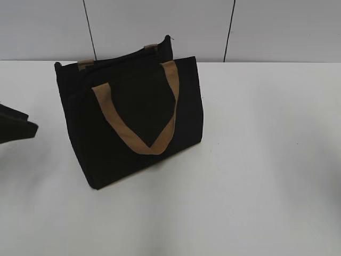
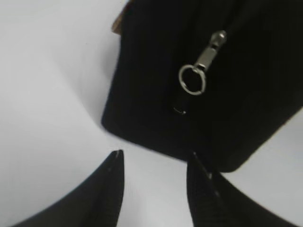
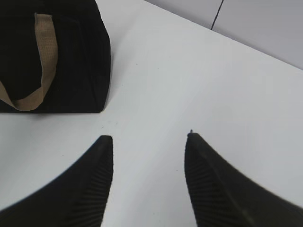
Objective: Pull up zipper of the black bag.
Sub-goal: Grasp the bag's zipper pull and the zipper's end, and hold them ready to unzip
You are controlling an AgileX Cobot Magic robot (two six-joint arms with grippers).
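Observation:
My left gripper should next grab the black bag by the end of its zip track. It will hold the bag steady there for pulling up its zipper (image 2: 202, 66).
The black bag (image 1: 133, 114) stands upright on the white table, its tan handle hanging down the front. In the left wrist view its end panel (image 2: 222, 94) fills the upper right, with the silver zipper pull (image 2: 201, 66) and its oval ring hanging on the black track. My left gripper (image 2: 155, 156) is open and empty, a short way below the bag's bottom corner; its tip shows at the left edge of the exterior view (image 1: 18, 125). My right gripper (image 3: 149, 138) is open and empty over bare table, right of the bag (image 3: 71, 52).
The white table (image 1: 256, 160) runs to a grey panelled wall (image 1: 277, 26) at the back. Nothing else stands on it in view.

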